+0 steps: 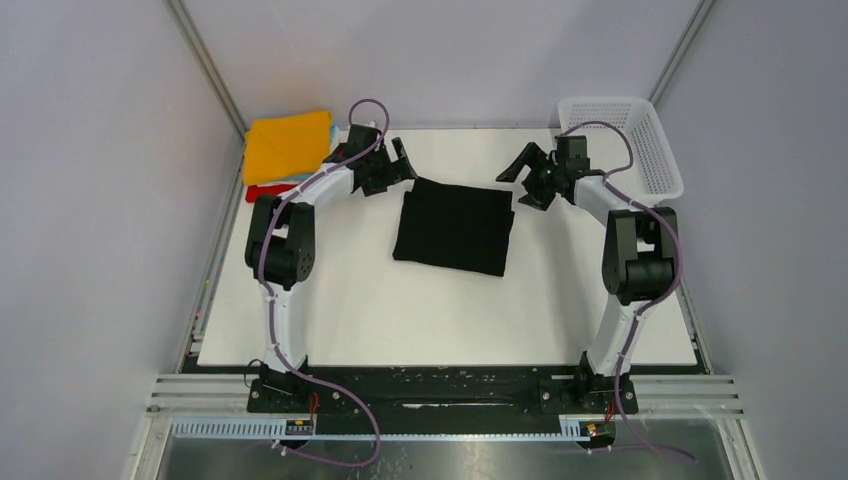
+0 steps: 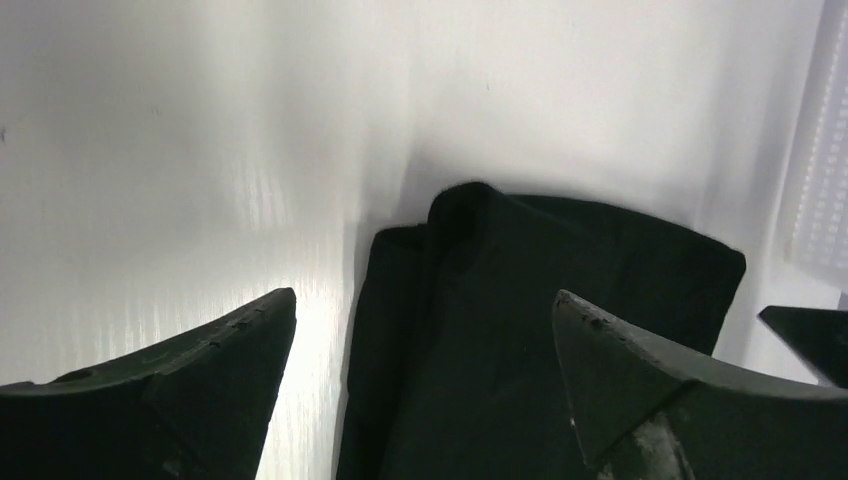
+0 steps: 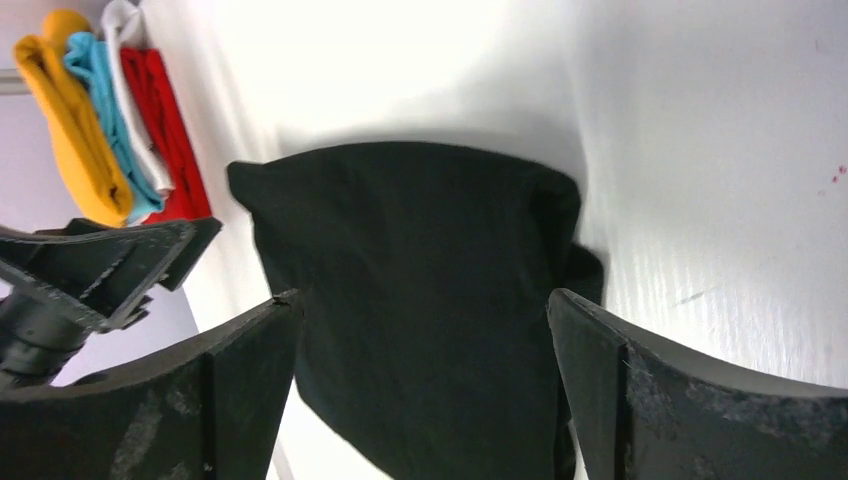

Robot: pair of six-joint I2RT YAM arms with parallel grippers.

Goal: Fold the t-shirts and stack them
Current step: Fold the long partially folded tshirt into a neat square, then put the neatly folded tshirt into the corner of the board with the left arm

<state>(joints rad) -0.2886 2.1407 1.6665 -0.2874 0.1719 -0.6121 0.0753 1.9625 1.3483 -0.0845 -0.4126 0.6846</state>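
The folded black t-shirt should be laid folded on top. My left gripper will next grab the t-shirt by its side edge nearest the stack (image 1: 402, 225) (image 2: 361, 350).
The black t-shirt (image 1: 455, 228) lies folded into a rectangle on the middle of the white table; it also shows in the left wrist view (image 2: 540, 330) and the right wrist view (image 3: 420, 300). My left gripper (image 1: 402, 160) is open and empty just beyond its far left corner (image 2: 425, 300). My right gripper (image 1: 522, 180) is open and empty just off its far right corner (image 3: 420, 300). A stack of folded shirts sits at the far left: orange (image 1: 287, 145) on top, red (image 1: 268, 192) at the bottom, with light blue (image 3: 95, 110) and white (image 3: 130, 90) between.
A white plastic mesh basket (image 1: 640, 150) stands at the far right corner, close behind my right arm. Grey walls with metal frame rails enclose the table (image 1: 400, 320) on the left, back and right.
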